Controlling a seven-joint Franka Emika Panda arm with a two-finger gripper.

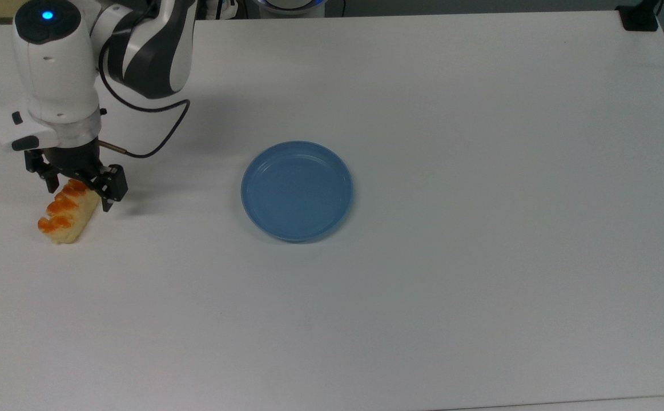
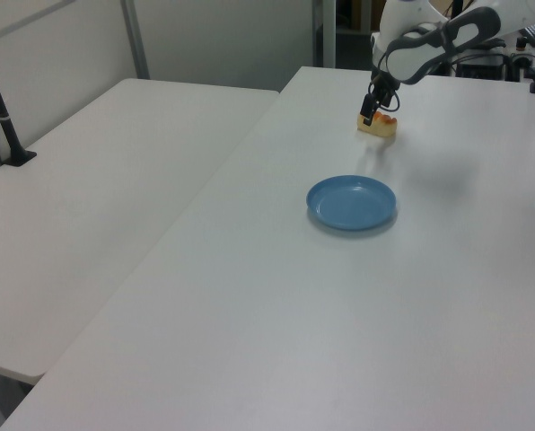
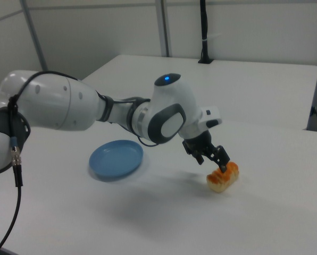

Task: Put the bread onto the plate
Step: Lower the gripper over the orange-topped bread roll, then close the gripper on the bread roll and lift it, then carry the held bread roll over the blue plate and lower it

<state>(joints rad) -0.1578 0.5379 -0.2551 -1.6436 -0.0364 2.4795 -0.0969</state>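
My gripper next needs to grab the bread by its middle (image 2: 377, 127), so that it can put the bread onto the blue plate (image 2: 351, 201).
The bread (image 1: 62, 221), a small pale-yellow roll with orange glazed bumps, lies on the white table at the top view's far left. My gripper (image 1: 79, 197) is open and low over the roll's upper end, one finger on each side of it. The left view shows the gripper (image 2: 372, 112) right at the bread (image 2: 380, 127). The right view has the gripper (image 3: 215, 161) just above the bread (image 3: 223, 178). The blue plate (image 1: 297, 191) sits bare near the table's middle, well to the top view's right of the bread; it is also in sight as the plate (image 2: 351, 201) and the plate (image 3: 116, 158).
My white arm (image 1: 57, 74) and its black cable (image 1: 155, 142) reach over the table's top-left part in the top view. A black post base (image 1: 639, 17) stands at the top-right corner. A second white table (image 2: 97, 180) adjoins on the left view's left.
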